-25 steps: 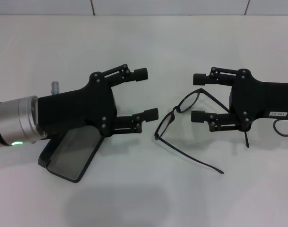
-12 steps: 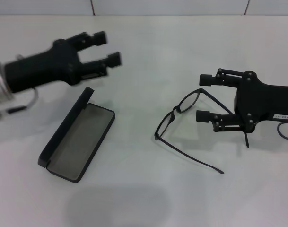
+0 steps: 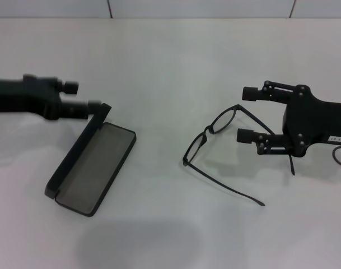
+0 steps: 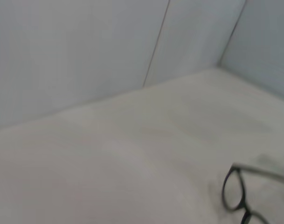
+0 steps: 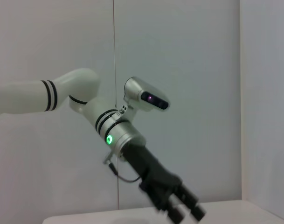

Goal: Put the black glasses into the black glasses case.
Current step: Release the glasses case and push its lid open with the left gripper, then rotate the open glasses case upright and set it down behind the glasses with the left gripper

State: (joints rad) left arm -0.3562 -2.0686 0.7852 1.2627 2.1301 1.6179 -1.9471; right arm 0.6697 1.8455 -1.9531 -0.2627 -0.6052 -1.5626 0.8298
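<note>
The far end of the case lid [image 3: 103,111] is below and to the side of my left gripper's fingers. It isn't time to close on it yet: my left gripper should come down first.
The black glasses [image 3: 215,134] lie unfolded on the white table, right of centre, with one lens also showing in the left wrist view [image 4: 235,191]. My right gripper [image 3: 246,114] hovers open just right of the frame. One temple arm runs under its fingers; the other stretches toward the front. The black glasses case [image 3: 94,168] lies open at the left, grey lining up and lid raised along its left side. My left gripper [image 3: 83,95] is open beside the far end of the case lid. The right wrist view also shows the left gripper [image 5: 179,205].
The white table [image 3: 170,61] ends at a pale panelled wall at the back. The left arm's white links and green-lit wrist [image 5: 111,137] show in the right wrist view.
My left arm has pulled back to the left, uncovering the whole case. My right gripper has drifted slightly right, still open by the glasses, which have not moved.
</note>
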